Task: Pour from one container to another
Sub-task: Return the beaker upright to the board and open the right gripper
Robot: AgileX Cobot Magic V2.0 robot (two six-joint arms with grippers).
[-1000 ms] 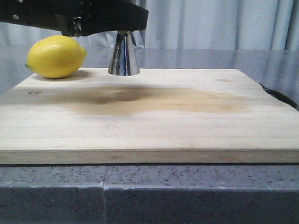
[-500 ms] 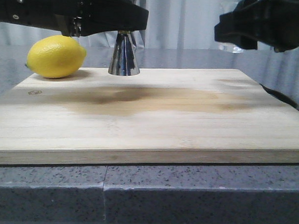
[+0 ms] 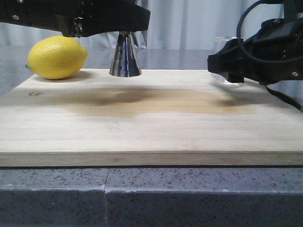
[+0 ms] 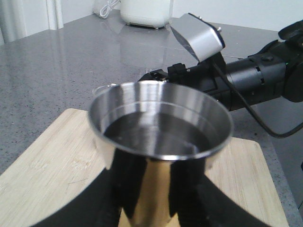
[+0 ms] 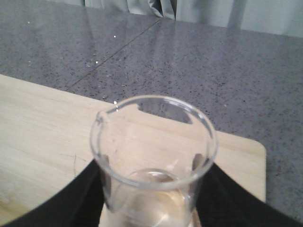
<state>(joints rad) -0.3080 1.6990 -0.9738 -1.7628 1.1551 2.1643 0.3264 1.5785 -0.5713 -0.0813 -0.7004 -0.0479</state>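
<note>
The base of the glass beaker is still slightly above the wooden board, so the beaker would drop if let go, and my right gripper should lower it onto the board before opening.
A small clear glass beaker [image 5: 154,142] with a pouring lip is upright between the black fingers [image 5: 80,196] of my right gripper [image 5: 152,194], which is shut on it. In the front view the beaker [image 3: 224,60] is low at the board's far right, partly hidden behind the right gripper's fingers [image 3: 228,64]; whether it touches the wood is unclear. My left gripper [image 4: 154,189] is shut on the waist of a shiny steel jigger [image 4: 161,125] with dark liquid in its cup. The jigger [image 3: 126,58] hangs above the board's far edge, left of centre, under the left gripper [image 3: 125,29].
A yellow lemon [image 3: 56,57] lies on the far left corner of the wooden cutting board [image 3: 151,123], next to the jigger. The board rests on a grey speckled counter [image 3: 148,198]. A white appliance [image 4: 144,12] stands far off on the counter.
The right arm has come in from the right with the beaker and dropped to the board's far right. The left arm and the jigger have not moved.
</note>
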